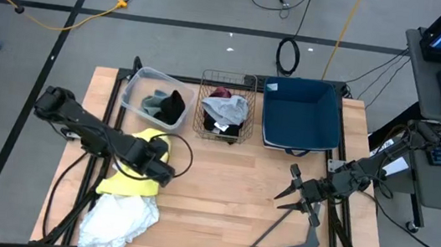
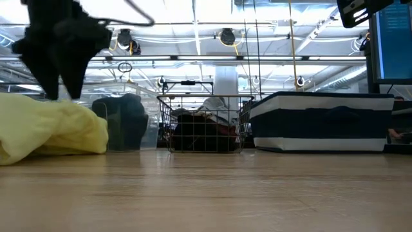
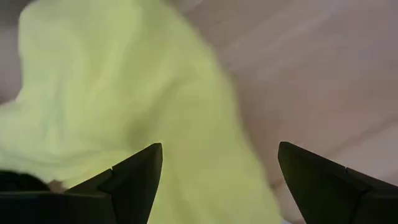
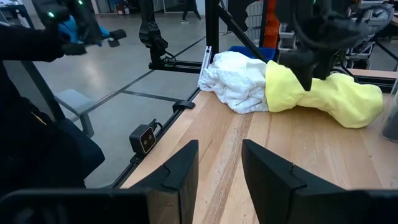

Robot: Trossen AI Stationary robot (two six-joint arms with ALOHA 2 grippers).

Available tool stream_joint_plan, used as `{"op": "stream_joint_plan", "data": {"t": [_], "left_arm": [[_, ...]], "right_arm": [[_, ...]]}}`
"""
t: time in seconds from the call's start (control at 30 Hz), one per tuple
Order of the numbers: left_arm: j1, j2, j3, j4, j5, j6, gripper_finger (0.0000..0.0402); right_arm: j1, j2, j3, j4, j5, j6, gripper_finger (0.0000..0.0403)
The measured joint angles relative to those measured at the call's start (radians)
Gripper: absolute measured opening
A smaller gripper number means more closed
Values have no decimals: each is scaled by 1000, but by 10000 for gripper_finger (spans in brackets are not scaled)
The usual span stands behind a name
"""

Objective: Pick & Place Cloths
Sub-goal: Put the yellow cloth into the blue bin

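My left gripper grabs the yellow cloth by its crumpled fold next, then lifts it and brings it to my right gripper.
A yellow cloth lies crumpled on the table's left side, with a white cloth heaped at its near side. My left gripper is open and points down over the yellow cloth, a finger on either side of its top. More cloths lie in a clear tub and a wire basket. My right gripper hovers open near the table's right side and holds nothing. My left gripper comes at the yellow cloth's raised top from above, fingers pointing down. In the low view the fingertips reach the fabric's upper surface; whether they touch it I cannot tell. The cloth rests on the table.
A dark blue bin stands at the far right, beside the wire basket and clear tub. A grey angular hanger lies on the near right, just in front of my right gripper. Bare wood stretches across the table's middle.
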Motion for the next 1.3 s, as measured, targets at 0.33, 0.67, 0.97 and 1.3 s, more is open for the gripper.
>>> {"op": "stream_joint_plan", "data": {"t": [0.33,0.67,0.97,1.3], "left_arm": [[-2,1,-277,247,73,-94,324],[-6,-6,-412,429,90,-103,290],[-9,-4,-417,448,63,-96,127],[-28,-3,-410,445,43,-83,46]], "right_arm": [[0,0,0,0,0,-2,114],[0,0,0,0,0,-4,114],[0,0,0,-1,0,-4,114],[0,0,0,-4,0,-19,114]]}}
